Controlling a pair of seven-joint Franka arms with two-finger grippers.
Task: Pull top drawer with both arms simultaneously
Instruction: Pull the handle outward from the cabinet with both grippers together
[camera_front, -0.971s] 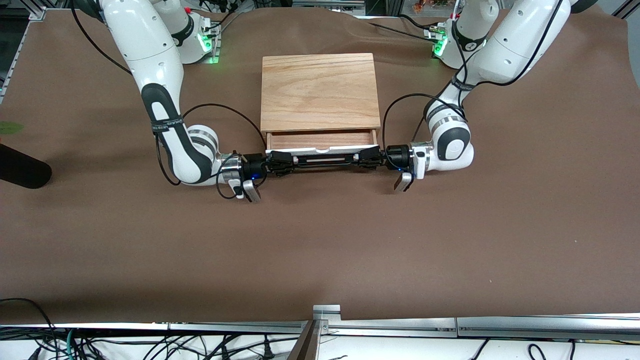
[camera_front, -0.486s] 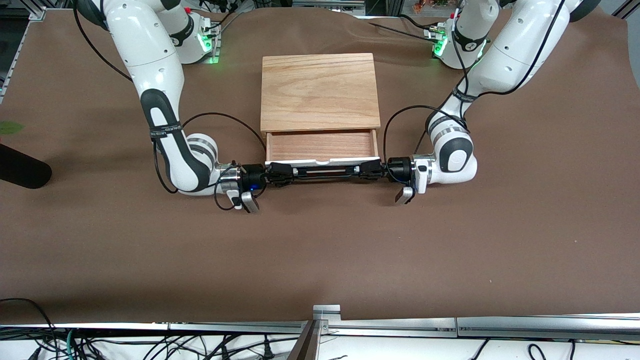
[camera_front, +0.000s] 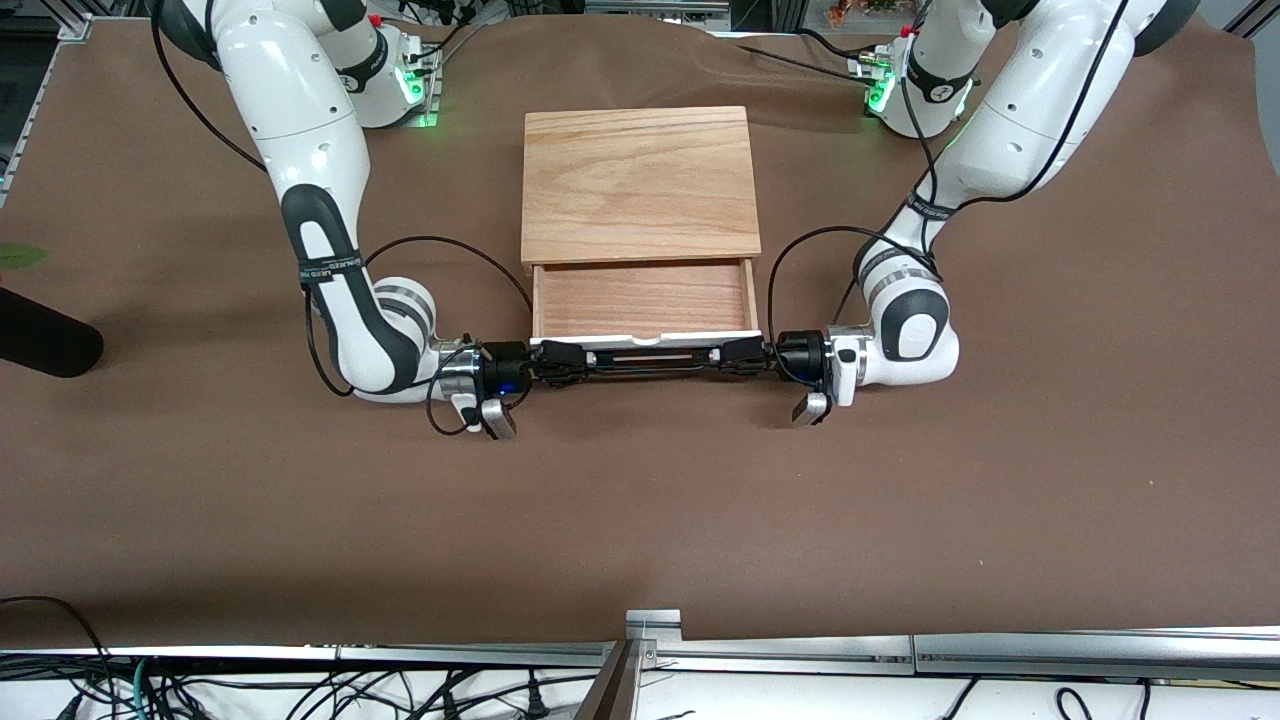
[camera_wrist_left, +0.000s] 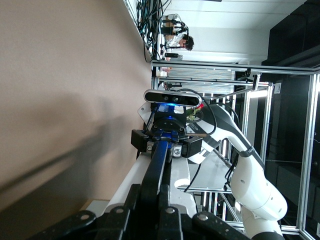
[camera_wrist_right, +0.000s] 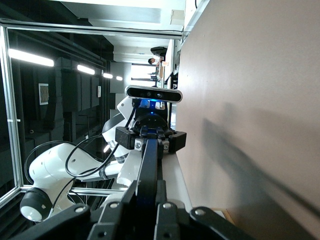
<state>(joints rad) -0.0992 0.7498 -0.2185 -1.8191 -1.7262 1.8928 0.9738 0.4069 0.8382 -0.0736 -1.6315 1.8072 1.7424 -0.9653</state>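
Observation:
I should pull the drawer farther with my right gripper before I open the gripper, because the white front panel (camera_front: 690, 339) is only a short tray's length from the wooden box's front edge (camera_front: 642, 260).
The top drawer (camera_front: 645, 298) stands pulled out of the wooden box (camera_front: 640, 180), its light-wood tray bare inside. Its white front panel (camera_front: 690, 339) is on the side nearer the front camera, with the black wire handle (camera_front: 645, 357) along it. My right gripper (camera_front: 562, 362) is shut on the handle's end toward the right arm. My left gripper (camera_front: 742, 354) is shut on the other end. In the left wrist view my left gripper (camera_wrist_left: 148, 192) clamps the handle bar (camera_wrist_left: 159, 155), beside the white panel (camera_wrist_left: 125, 185). In the right wrist view my right gripper (camera_wrist_right: 147, 187) clamps the bar (camera_wrist_right: 149, 160).
A black rounded object (camera_front: 40, 340) lies at the right arm's end of the table. A metal rail (camera_front: 650, 630) and loose cables run along the table edge nearest the front camera. Brown table surface (camera_front: 640, 500) lies between drawer and rail.
Both grippers have moved toward the front camera with the handle in their grip. The top drawer has slid farther out of the box, showing more of its tray.

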